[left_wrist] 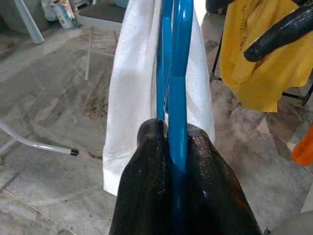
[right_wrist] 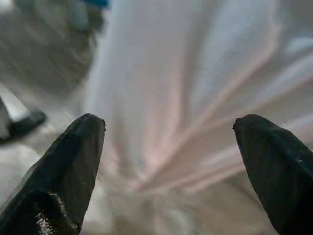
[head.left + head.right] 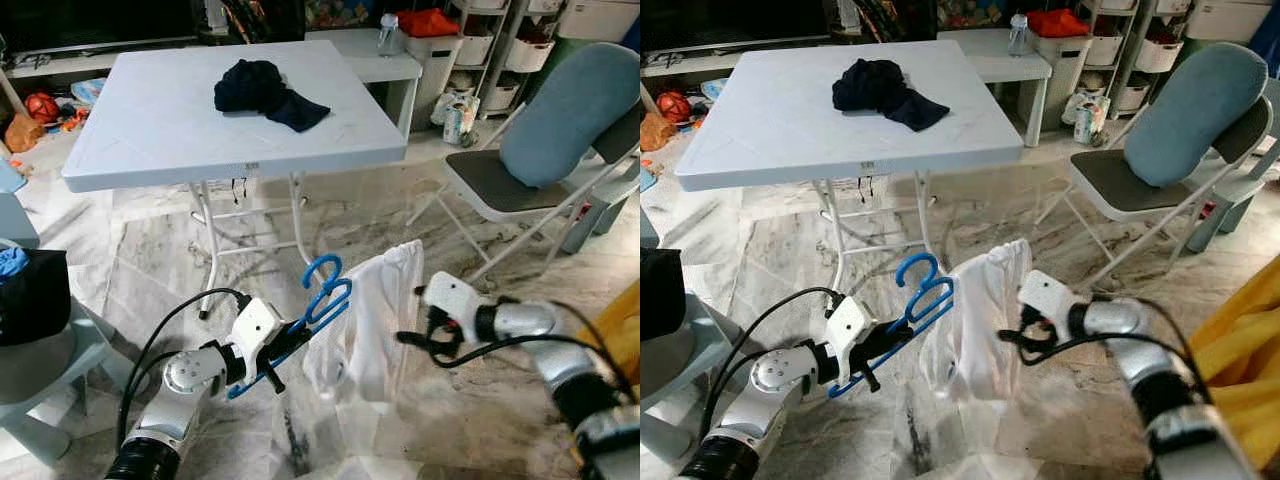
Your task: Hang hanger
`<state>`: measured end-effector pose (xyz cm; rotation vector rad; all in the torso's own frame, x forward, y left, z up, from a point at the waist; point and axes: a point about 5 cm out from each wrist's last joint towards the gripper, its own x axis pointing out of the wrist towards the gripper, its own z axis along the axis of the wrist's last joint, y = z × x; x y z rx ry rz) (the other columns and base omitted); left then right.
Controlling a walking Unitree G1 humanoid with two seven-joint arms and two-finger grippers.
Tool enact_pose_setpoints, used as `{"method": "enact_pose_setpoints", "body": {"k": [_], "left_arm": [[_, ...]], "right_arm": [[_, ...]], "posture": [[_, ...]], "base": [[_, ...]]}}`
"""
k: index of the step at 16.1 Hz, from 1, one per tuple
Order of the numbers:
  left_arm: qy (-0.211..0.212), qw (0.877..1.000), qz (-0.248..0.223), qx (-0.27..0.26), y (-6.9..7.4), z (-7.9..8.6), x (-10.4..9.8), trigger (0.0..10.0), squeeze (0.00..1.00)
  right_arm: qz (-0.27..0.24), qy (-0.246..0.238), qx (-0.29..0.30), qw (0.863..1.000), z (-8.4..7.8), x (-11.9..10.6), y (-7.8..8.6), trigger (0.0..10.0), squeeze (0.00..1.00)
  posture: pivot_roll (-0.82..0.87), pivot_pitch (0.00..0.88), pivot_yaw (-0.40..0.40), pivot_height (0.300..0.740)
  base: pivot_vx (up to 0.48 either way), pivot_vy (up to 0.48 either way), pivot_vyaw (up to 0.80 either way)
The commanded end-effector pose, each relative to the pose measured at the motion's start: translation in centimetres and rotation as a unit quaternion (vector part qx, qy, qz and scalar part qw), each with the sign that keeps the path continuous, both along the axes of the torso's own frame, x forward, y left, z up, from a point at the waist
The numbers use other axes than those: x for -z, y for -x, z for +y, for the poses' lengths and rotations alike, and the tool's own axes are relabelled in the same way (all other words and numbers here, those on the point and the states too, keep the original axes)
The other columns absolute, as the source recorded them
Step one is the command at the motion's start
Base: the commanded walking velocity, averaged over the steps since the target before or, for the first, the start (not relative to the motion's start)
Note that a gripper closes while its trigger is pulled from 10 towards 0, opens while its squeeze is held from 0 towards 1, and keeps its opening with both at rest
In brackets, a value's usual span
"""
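Next, my right gripper grabs the white garment (image 3: 367, 325) by its top edge (image 3: 408, 254), which stands up from the hanger while the cloth below droops slack.
A blue plastic hanger (image 3: 322, 298) carries a white garment (image 3: 367, 325) that droops toward the marble floor. My left gripper (image 3: 281, 346) is shut on the hanger's lower bar, seen up close as the blue hanger (image 1: 176, 93) squeezed between the black fingers (image 1: 149, 186). The hook points up toward the table. My right gripper (image 2: 171, 161) is open, its fingers spread just short of the white garment (image 2: 195, 98). In the head views the right gripper (image 3: 418, 338) sits at the cloth's right edge.
A white folding table (image 3: 150, 120) with a dark garment (image 3: 262, 90) stands ahead. A folding chair (image 3: 530, 180) with a blue cushion is at right. Yellow cloth (image 3: 1240, 340) hangs at far right. A grey stool (image 3: 40, 360) is at left.
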<state>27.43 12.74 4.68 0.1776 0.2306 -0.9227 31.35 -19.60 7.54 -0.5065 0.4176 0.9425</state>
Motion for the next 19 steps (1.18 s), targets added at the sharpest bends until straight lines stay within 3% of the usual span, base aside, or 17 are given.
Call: {"method": "enact_pose_setpoints", "body": {"k": [1,2,3,6,7,8,10,11,12,14,19], "left_arm": [[0.015,0.999,-0.035,-0.001,-0.8,-0.1,-1.5,0.0,0.00],[0.014,0.999,-0.035,0.000,-0.9,-0.1,-1.5,0.0,0.00],[0.014,0.999,-0.037,0.002,-1.0,-0.3,-1.6,0.0,0.00],[0.027,0.999,-0.041,0.012,-1.3,-1.0,-2.1,0.0,0.00],[0.030,0.999,-0.041,0.014,-1.3,-1.1,-2.2,0.0,0.00],[0.030,0.998,-0.044,0.021,-1.5,-1.4,-2.4,0.0,0.00],[0.033,0.998,-0.045,0.026,-1.6,-1.8,-2.6,0.0,0.00],[0.038,0.998,-0.046,0.028,-1.7,-2.0,-2.7,0.0,0.00],[0.041,0.998,-0.046,0.028,-1.7,-2.1,-2.7,0.0,0.00],[0.055,0.997,-0.048,0.032,-1.7,-2.8,-3.1,0.0,0.00],[0.049,0.997,-0.049,0.031,-1.7,-2.3,-3.1,0.0,0.00]], "right_arm": [[0.008,-0.030,0.025,0.999,0.1,-0.2,0.0,10.0,0.90],[0.019,-0.052,0.047,0.997,0.3,0.1,0.3,10.0,0.33],[0.024,-0.079,0.102,0.991,0.7,0.6,0.5,10.0,0.00],[0.031,-0.129,0.145,0.981,2.4,0.9,1.1,10.0,0.00],[0.030,-0.132,0.151,0.979,2.9,0.9,1.2,10.0,0.00],[0.034,-0.146,0.151,0.977,4.5,0.8,1.5,10.0,0.00],[0.025,-0.152,0.159,0.975,5.5,0.7,1.3,9.8,0.00],[0.016,-0.154,0.176,0.972,5.7,0.6,1.0,0.0,0.00],[0.009,-0.152,0.186,0.971,5.6,0.6,0.8,0.0,0.00],[-0.032,-0.154,0.248,0.956,5.3,-0.1,-0.6,0.0,0.00],[-0.067,-0.136,0.272,0.950,3.8,-0.5,-1.1,0.0,0.00]], "posture": [[-0.10,0.000,-0.028,0.740],[-0.10,0.000,-0.026,0.740],[-0.11,0.000,-0.022,0.740],[-0.11,0.000,-0.014,0.740],[-0.11,0.000,-0.011,0.740],[-0.11,0.000,-0.010,0.740],[-0.11,0.000,-0.009,0.740],[-0.11,0.000,-0.008,0.740],[-0.11,0.000,-0.008,0.740],[-0.11,0.000,-0.011,0.740],[-0.11,0.000,-0.015,0.740]], "base": [[0.000,0.000,0.00],[0.000,0.000,0.00],[0.000,0.000,0.00],[0.000,0.000,0.00],[0.000,0.000,0.00],[0.000,0.000,0.00],[0.000,0.000,0.00],[0.000,0.000,0.00],[0.000,0.000,0.00],[0.000,0.000,0.00],[0.000,0.000,0.00]]}}
